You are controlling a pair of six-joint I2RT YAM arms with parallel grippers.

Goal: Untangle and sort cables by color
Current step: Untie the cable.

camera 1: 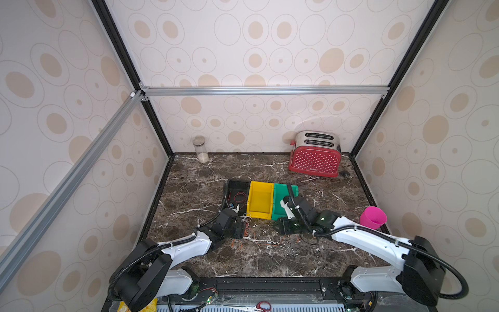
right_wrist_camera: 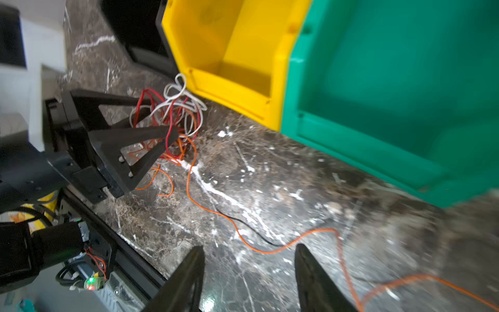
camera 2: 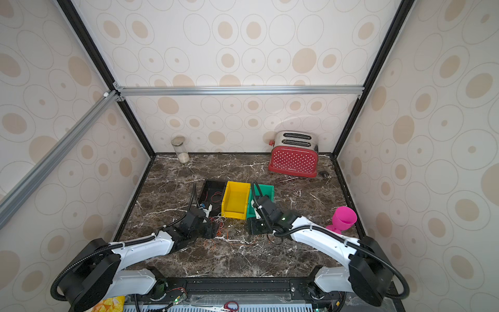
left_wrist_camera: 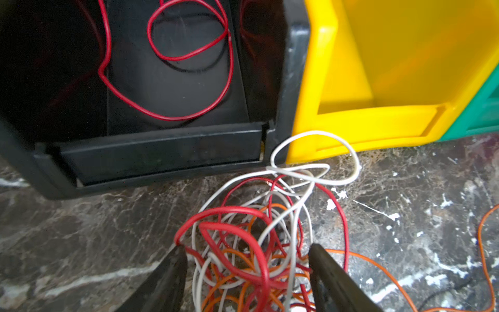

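Next, my right gripper reaches the orange cable and picks up its loose part outside the tangle, to draw it free of red and white.
A tangle of red, white and orange cables (left_wrist_camera: 251, 229) lies on the marble just in front of the black bin (left_wrist_camera: 162, 154) and yellow bin (left_wrist_camera: 378, 121). My left gripper (left_wrist_camera: 247, 248) is open, its fingers straddling the tangle, which also shows in both top views (camera 1: 247, 220) (camera 2: 221, 220). Loops of red cable (left_wrist_camera: 172, 118) lie inside the black bin. My right gripper (right_wrist_camera: 249, 247) is open and empty, raised over the table beside the green bin (right_wrist_camera: 351, 151). A loose orange cable (right_wrist_camera: 270, 251) runs across the marble just past its tips.
A red toaster (camera 1: 314, 155) stands at the back right and a glass jar (camera 1: 200, 150) at the back left. A pink cup (camera 1: 372, 217) sits by the right wall. A thin black wire (right_wrist_camera: 243, 224) lies by the orange one.
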